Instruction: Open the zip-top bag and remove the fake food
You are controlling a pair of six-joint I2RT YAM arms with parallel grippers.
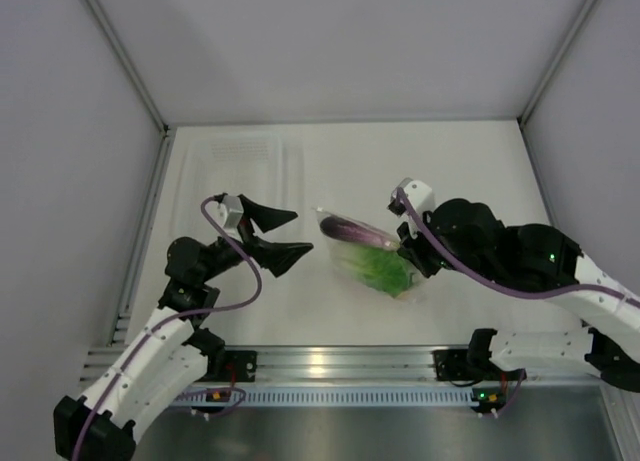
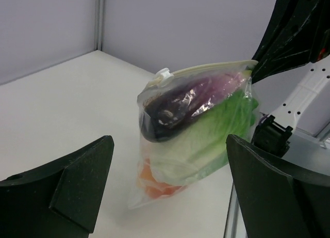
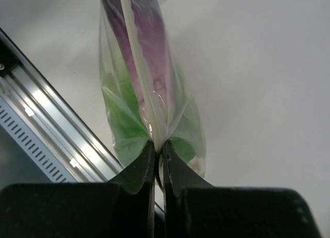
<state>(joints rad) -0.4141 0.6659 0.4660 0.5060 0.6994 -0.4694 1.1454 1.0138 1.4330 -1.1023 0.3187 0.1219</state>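
Note:
My left gripper should next pinch the zip strip's end (image 1: pixel 320 211) at the white slider tab. That leaves the tab exposed to open the bag (image 1: pixel 350 264).
The zip-top bag (image 1: pixel 350 264) hangs upright over the middle of the table, its lower corner at the table surface. My right gripper (image 1: pixel 408 249) is shut on the right end of its zip strip (image 3: pixel 140 67). Through the clear plastic (image 2: pixel 154 145) I see a purple eggplant (image 2: pixel 180 108) on top, green lettuce (image 2: pixel 216 127) under it and an orange fruit piece (image 2: pixel 154 182) at the bottom. A white slider tab (image 2: pixel 163 75) sits at the strip's left end. My left gripper (image 1: pixel 303 232) stands open just left of the bag, apart from it, with its fingers (image 2: pixel 77 181) on either side of the bag in the wrist view.
A rigid clear tray (image 1: pixel 245 166) lies at the back left of the table. An aluminium rail (image 1: pixel 330 366) runs along the near edge. Enclosure walls (image 1: pixel 100 131) close in both sides and the back.

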